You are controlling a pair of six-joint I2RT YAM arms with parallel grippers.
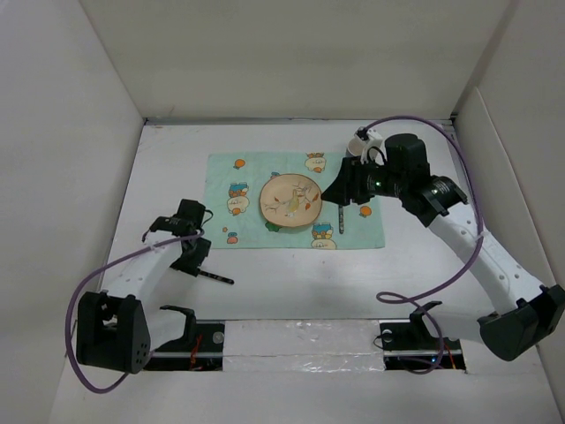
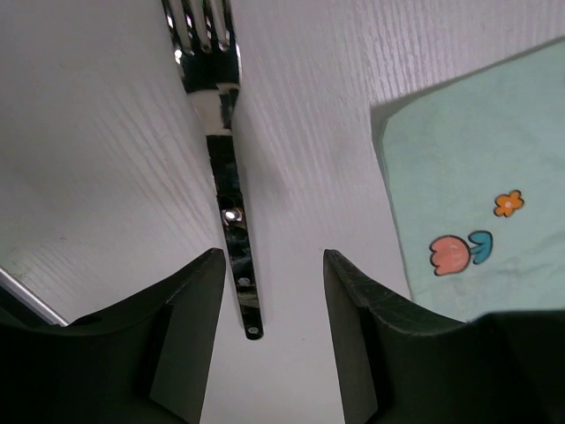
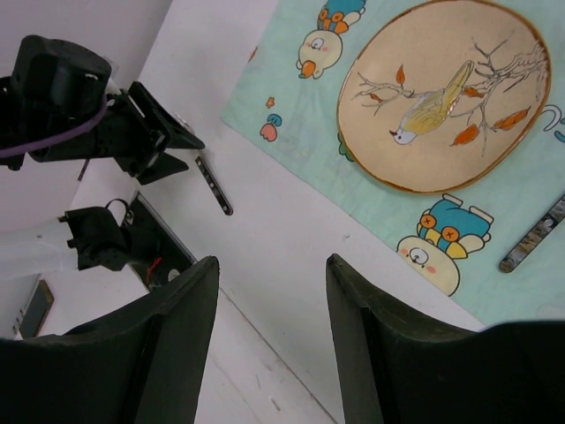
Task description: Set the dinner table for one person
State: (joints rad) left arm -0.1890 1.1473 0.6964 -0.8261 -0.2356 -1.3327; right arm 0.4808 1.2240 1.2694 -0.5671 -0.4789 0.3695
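The fork's handle looks well below the left gripper's fingers, so the left gripper needs to go down to the handle before it closes on it.
The white dinner table [image 1: 291, 283] carries a mint-green cartoon placemat [image 1: 362, 231] with a tan bird-painted plate [image 1: 291, 201] on it. A dark-handled utensil [image 1: 339, 219] lies on the mat right of the plate. A fork [image 2: 221, 150] rests on the bare tabletop left of the mat. My left gripper [image 2: 272, 265] hovers open over it, the handle end lying between the fingers, untouched. My right gripper [image 3: 272, 265] hangs open and holds nothing, above the mat's right part, beside the plate [image 3: 446, 93].
White walls [image 1: 79, 132] border the tabletop on three sides. The placemat's corner [image 2: 477, 177] lies just right of the left gripper. Both arm bases and a taped strip [image 1: 300, 340] run along the near edge. Purple cables [image 1: 463, 177] loop off each arm.
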